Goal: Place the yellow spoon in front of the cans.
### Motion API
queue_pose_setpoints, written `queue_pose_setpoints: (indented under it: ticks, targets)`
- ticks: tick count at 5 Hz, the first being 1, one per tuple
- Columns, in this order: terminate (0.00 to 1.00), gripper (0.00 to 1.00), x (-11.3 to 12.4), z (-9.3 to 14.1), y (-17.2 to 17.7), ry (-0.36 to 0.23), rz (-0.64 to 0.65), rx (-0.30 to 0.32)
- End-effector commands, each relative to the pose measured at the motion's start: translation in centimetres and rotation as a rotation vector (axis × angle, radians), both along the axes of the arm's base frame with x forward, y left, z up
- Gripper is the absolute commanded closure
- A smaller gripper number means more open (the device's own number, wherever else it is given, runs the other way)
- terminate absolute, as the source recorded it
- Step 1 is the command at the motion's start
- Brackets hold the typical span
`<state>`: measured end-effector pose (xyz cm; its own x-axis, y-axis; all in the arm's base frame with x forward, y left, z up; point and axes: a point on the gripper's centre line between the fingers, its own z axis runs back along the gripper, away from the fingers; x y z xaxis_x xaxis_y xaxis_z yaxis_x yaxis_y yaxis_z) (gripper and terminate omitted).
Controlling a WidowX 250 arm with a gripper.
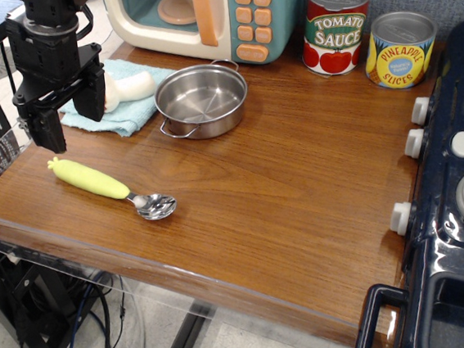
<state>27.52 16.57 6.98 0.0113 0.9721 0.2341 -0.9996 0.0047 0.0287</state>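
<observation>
Next, my gripper grips the spoon by its pale yellow handle (90,178) to place the yellow spoon in front of the cans.
The yellow spoon (106,184) lies flat on the wooden table near the front left, its pale yellow handle pointing left and its shiny metal bowl to the right. The two cans stand at the back right: the Tomato Sauce can (335,28) and the Pineapple Slices can (400,49) to its right. My gripper (70,115) hangs above the table's left edge, up and to the left of the spoon's handle. Its two black fingers are spread apart and hold nothing.
A steel pan (201,100) sits at the back middle. A teal cloth (122,102) with a white object (129,88) lies left of it. A toy microwave (209,16) stands behind. A dark blue toy stove (456,193) with knobs borders the right side.
</observation>
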Motion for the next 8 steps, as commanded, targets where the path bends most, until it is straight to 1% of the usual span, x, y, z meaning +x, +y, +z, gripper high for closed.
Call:
queue_pose_setpoints:
  ticks: [1,2,3,4,5,6,8]
  targets:
    - [0.0,0.0,0.0,0.0,0.0,0.0,0.0,0.0]
    - [0.0,0.0,0.0,-0.8,0.0,-0.012,-0.022,-0.04]
    - [0.0,0.0,-0.4,-2.3,0.1,-0.01,-0.034,-0.098]
    - [0.0,0.0,-0.8,-3.6,-0.2,0.009,-0.061,-0.087]
    - [0.0,0.0,-1.1,-5.5,-0.4,0.059,-0.077,-0.072]
    - [0.0,1.0,-1.0,-6.4,-0.5,0.049,-0.098,-0.083]
    - [0.0,1.0,-1.1,-6.5,-0.1,0.019,-0.096,-0.1]
